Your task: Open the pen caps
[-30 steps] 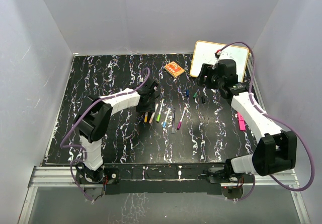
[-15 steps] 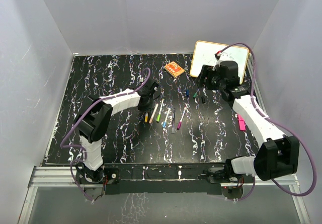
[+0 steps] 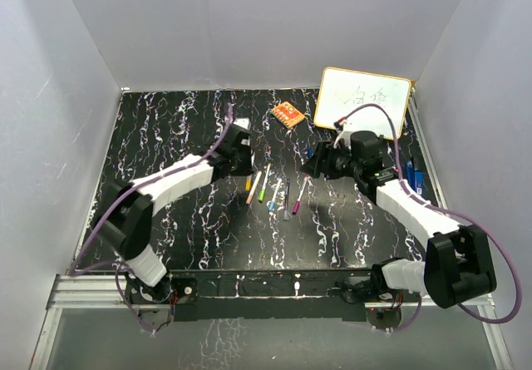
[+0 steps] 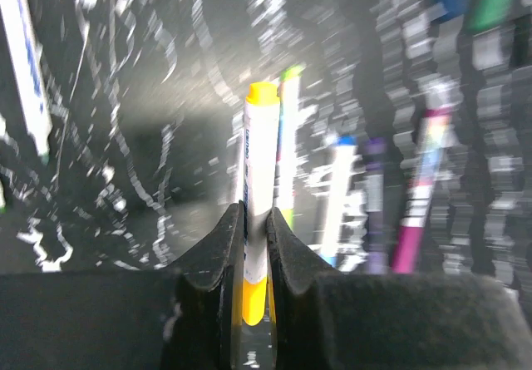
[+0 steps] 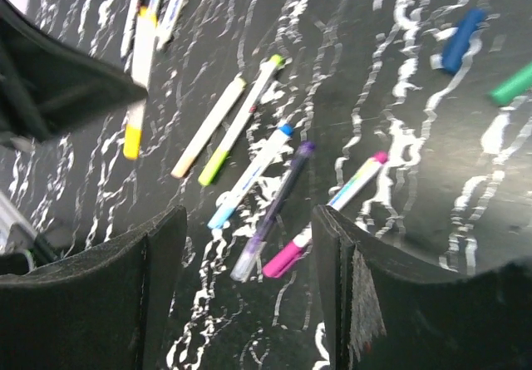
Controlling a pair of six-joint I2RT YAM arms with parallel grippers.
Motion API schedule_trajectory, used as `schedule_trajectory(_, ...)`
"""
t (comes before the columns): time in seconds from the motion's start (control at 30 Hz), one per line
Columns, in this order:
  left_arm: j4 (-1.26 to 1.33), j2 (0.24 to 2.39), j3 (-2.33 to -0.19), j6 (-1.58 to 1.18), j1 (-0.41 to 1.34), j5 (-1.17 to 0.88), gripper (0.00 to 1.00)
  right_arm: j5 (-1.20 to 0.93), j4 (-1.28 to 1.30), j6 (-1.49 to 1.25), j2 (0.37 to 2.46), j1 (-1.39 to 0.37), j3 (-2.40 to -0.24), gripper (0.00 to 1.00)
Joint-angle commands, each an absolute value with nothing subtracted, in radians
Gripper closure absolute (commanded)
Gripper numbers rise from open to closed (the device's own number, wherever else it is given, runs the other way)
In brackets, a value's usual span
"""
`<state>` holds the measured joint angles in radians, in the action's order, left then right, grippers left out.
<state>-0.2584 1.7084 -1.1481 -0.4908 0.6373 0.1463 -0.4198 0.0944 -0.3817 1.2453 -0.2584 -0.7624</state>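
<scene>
I should next grab only the yellow cap (image 3: 248,184) (image 5: 132,140) with my right gripper to open the pen, and leave the white body of the pen to my left gripper.
My left gripper (image 4: 253,229) is shut on a white pen (image 4: 259,170) with a yellow cap (image 4: 262,94) at its far end; the pen hangs above the table. From above, this gripper (image 3: 242,167) hides part of the pen. A row of pens lies on the black table: orange (image 3: 252,185), green (image 3: 264,185), light blue (image 3: 276,194), purple (image 3: 287,197) and magenta (image 3: 300,195). My right gripper (image 5: 241,295) is open, hovering over the purple pen (image 5: 274,208) and magenta pen (image 5: 332,212). A loose blue cap (image 5: 461,41) and a green cap (image 5: 511,83) lie beyond.
A whiteboard (image 3: 366,96) leans at the back right. An orange booklet (image 3: 288,115) lies beside it. Blue objects (image 3: 418,179) sit near the table's right edge. White walls enclose the table.
My left gripper closed on the yellow-capped pen and lifted it off the row. My right arm swung from the whiteboard down towards the pens, its jaws narrowing a little.
</scene>
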Motion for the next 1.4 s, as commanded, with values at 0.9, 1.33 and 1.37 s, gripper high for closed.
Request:
schedule_trajectory(0.9,0.773,1.410,-0.704,-0.949,0.643,-0.120,1.00,-0.463,-0.305,-0.534,1.372,-0.515,-0.766,0.40)
schedule_trajectory(1.33,0.861,1.402,-0.648,-1.017,0.643,-0.123,1.00,-0.479,-0.335,-0.549,1.405,-0.523,-0.791,0.57)
schedule_trajectory(1.37,0.863,1.404,-0.646,-1.020,0.643,-0.123,1.00,-0.480,-0.338,-0.550,1.407,-0.522,-0.791,0.57)
